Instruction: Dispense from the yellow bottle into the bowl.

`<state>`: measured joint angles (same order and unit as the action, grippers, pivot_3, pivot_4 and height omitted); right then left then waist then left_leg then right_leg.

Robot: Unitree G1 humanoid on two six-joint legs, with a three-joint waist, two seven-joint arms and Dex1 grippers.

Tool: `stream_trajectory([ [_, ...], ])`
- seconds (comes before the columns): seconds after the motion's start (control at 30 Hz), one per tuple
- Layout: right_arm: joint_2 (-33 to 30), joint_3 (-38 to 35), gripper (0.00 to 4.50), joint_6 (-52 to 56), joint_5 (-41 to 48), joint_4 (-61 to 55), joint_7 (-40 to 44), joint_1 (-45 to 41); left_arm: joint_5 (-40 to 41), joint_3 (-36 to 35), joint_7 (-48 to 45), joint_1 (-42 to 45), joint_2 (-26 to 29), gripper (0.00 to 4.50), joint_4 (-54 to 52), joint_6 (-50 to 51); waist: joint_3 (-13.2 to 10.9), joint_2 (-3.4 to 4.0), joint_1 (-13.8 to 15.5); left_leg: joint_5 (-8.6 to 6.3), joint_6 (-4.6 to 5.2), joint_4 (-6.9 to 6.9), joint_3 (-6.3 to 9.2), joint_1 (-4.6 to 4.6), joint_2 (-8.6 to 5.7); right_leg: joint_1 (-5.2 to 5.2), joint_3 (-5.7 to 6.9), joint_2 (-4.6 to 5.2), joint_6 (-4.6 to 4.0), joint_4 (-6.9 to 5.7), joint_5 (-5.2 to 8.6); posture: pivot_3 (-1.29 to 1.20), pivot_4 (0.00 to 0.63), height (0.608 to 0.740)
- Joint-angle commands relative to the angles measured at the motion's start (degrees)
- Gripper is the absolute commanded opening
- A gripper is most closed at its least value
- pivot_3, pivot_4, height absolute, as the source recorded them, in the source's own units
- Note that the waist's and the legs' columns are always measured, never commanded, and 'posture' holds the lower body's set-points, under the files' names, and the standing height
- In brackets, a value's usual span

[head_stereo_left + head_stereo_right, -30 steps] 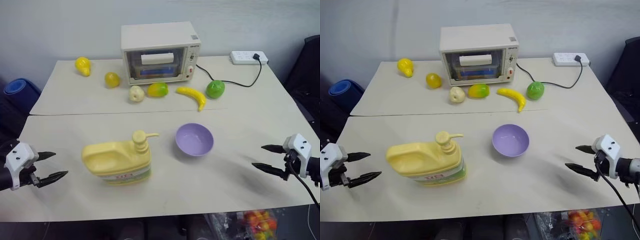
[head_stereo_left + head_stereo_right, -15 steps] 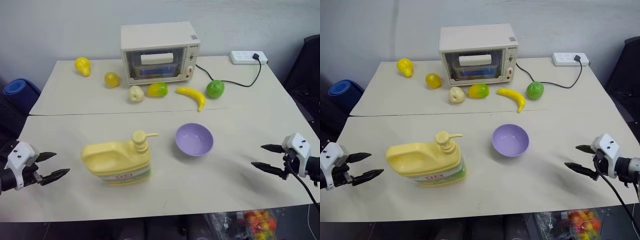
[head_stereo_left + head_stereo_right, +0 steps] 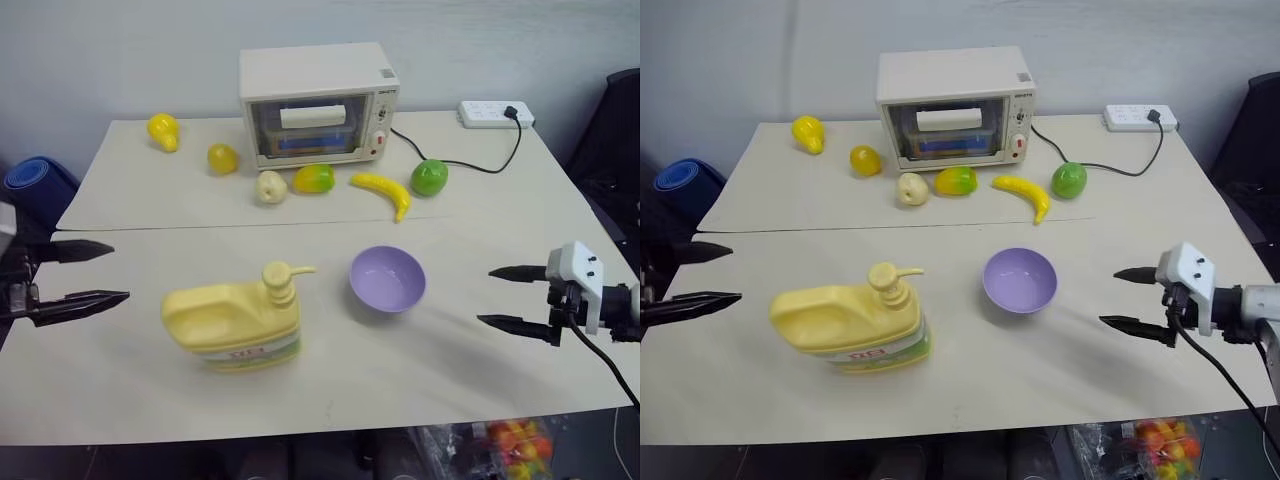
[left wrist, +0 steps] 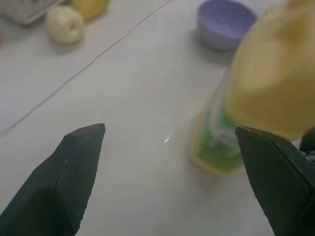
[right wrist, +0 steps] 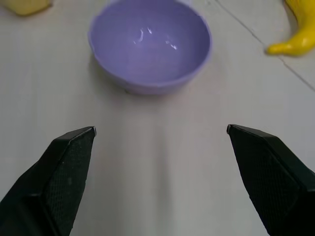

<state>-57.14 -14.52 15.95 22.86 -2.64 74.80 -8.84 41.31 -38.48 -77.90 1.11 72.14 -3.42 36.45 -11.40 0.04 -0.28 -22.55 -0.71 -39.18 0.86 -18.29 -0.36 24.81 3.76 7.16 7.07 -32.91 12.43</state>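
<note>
My right gripper will grab the bowl by its rim (image 3: 388, 309) next, so it can hold the bowl ready under the yellow bottle's spout (image 3: 305, 270).
The yellow bottle (image 3: 235, 321), a squat pale-yellow jug with a pump top and a green-white-red label, stands upright on the near table. Its pump spout points toward the bowl (image 3: 387, 279), a small empty lavender bowl just to its right. My left gripper (image 3: 105, 272) hovers open at the table's left edge, its fingers pointing at the bottle from a short way off. On the far right, my right gripper (image 3: 490, 297) is open and empty, its fingers aimed at the bowl (image 5: 150, 45). The bottle (image 4: 268, 83) looms beside one left finger.
At the back a cream toaster oven (image 3: 318, 102) stands with toy fruits in front: a lemon (image 3: 222, 158), a pear (image 3: 163, 130), a banana (image 3: 384, 192), a green apple (image 3: 430, 177). A power strip (image 3: 496, 114) and its cable lie at the back right. A seam joins two tables.
Both arms rose. The left gripper moved up along the table's left edge; the right gripper moved left, closer to the bowl. Bottle and bowl stayed put.
</note>
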Motion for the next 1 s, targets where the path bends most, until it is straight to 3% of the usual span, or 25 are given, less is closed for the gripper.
stream_trajectory([
  [0.03, -1.09, 3.91, 4.47, 1.69, 1.87, -6.81, 1.73, -4.48, 9.96, -2.89, -2.87, 8.53, 6.58, 4.5, -3.32, 6.96, -0.07, -0.13, 0.01, 0.0, -0.01, 0.0, 0.01, -0.02, 0.03, 0.01, 0.0, -0.06, -0.02, -0.01, 0.01, 0.0, 0.15, 0.74],
  [0.13, 0.21, 8.82, 4.47, 1.54, 0.47, -9.11, 1.87, -7.87, 15.87, -0.49, -3.2, 14.72, 9.41, 4.5, -7.79, 10.82, -0.09, -0.17, 0.0, 0.0, -0.02, -0.02, 0.0, -0.15, 0.05, 0.22, -0.05, -0.1, -0.02, -0.04, 0.01, 0.0, 0.15, 0.74],
  [0.33, 5.56, 18.72, 4.47, -0.85, -5.5, -7.1, -0.7, -13.71, 17.12, 7.67, -1.3, 18.38, 8.28, 4.5, -18.41, 8.5, -0.06, 0.0, -0.01, -0.1, -0.05, -0.07, -0.34, -0.4, 0.06, 0.68, -0.15, -0.16, -0.02, -0.16, 0.01, 0.0, 0.15, 0.74],
  [0.53, 10.12, 26.09, 4.47, -9.51, -14.43, 0.18, -3.23, -15.85, 16.44, 16.09, 1.62, 25.37, 5.73, 4.5, -19.99, 6.82, -0.06, -0.01, 0.01, -0.13, -0.05, -0.47, -0.31, -0.68, 0.07, 0.79, -0.28, -0.28, 0.0, -0.26, -0.02, 0.0, 0.15, 0.74],
  [0.7, 14.27, 28.7, 4.47, -13.33, -18.24, 6.42, -5.45, -17.89, 16.09, 19.04, 1.87, 28.75, 4.67, 4.5, -19.67, 6.64, -0.06, -0.01, -0.06, -0.17, -0.05, -0.87, -0.29, -0.79, 0.09, 0.85, -0.39, -0.35, -0.03, -0.55, -0.04, 0.0, 0.15, 0.74],
  [0.8, 16.05, 29.36, 3.88, -14.6, -19.39, 9.17, -6.45, -18.71, 16.25, 20.1, 2.04, 30.42, 4.13, 4.5, -19.78, 6.79, -0.05, -0.03, -0.06, -0.17, -0.05, -0.93, -0.29, -0.77, 0.14, 0.85, -0.42, -0.41, -0.07, -0.6, -0.07, 0.0, 0.15, 0.74],
  [1.0, 17.58, 29.4, 1.85, -16.95, -20.42, 12.27, -6.69, -19.27, 16.05, 21.42, 2.33, 33.11, 3.43, 4.5, -19.02, 7.26, -0.05, -0.03, -0.04, -0.17, -0.06, -0.93, -0.3, -0.77, 0.15, 0.85, -0.43, -0.42, -0.08, -0.62, -0.08, 0.0, 0.15, 0.74],
])
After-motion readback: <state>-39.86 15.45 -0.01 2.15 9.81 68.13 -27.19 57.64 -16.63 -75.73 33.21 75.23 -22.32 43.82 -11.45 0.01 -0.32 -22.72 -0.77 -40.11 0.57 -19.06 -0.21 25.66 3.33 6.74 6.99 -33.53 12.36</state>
